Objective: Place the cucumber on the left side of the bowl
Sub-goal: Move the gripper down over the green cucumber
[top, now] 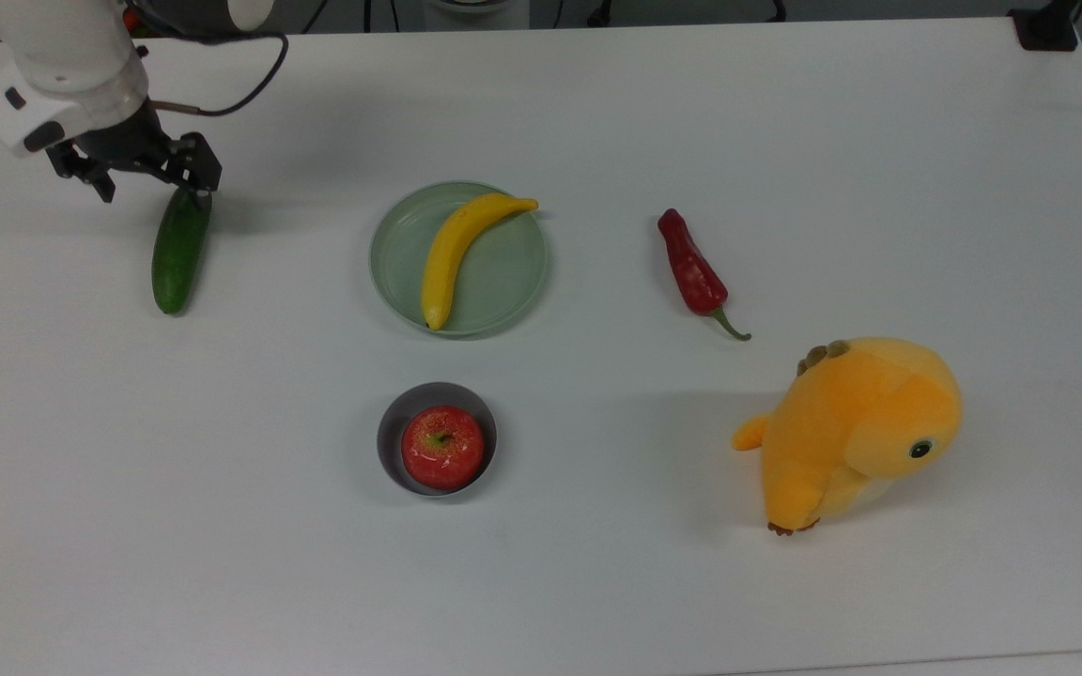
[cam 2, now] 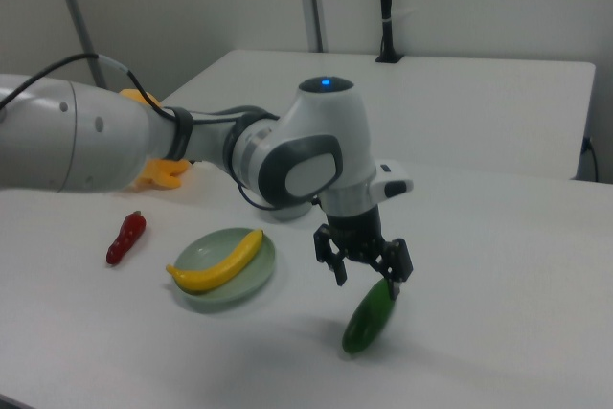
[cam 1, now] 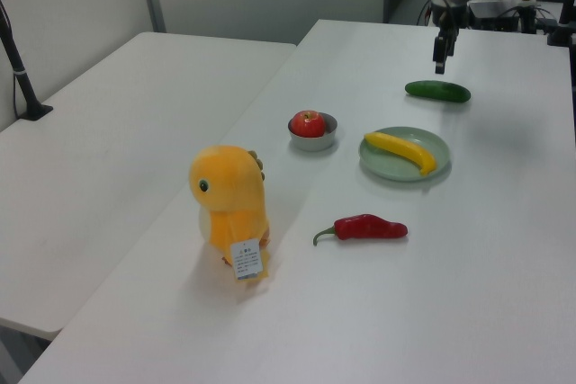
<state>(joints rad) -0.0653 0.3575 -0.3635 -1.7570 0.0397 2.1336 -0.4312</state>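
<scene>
The dark green cucumber needs to be set down beside the bowl (cam 1: pixel 313 143). My gripper should next grab the cucumber by its middle (cam 1: pixel 438 91) for that.
The dark green cucumber (top: pixel 177 258) lies on the white table at the top view's left, well apart from the small grey bowl (top: pixel 389 422) near the front middle. A red apple (top: pixel 442 448) sits in the bowl. My gripper (top: pixel 156 194) hangs open over the cucumber's far end, the fingers not yet down around it, gripping nothing. In the left view the gripper (cam 1: pixel 439 62) is just above the cucumber (cam 1: pixel 437 91), and the bowl (cam 1: pixel 313 143) stands nearer. In the right view the open gripper (cam 2: pixel 367 280) straddles the cucumber's (cam 2: pixel 369 321) upper end.
A pale green plate (top: pixel 513 282) with a banana (top: pixel 452 253) lies between cucumber and chili. A red chili pepper (top: pixel 691 272) lies to the top view's right, and an orange plush toy (top: pixel 856 427) stands at the front right. A second table (cam 1: pixel 108 132) adjoins in the left view.
</scene>
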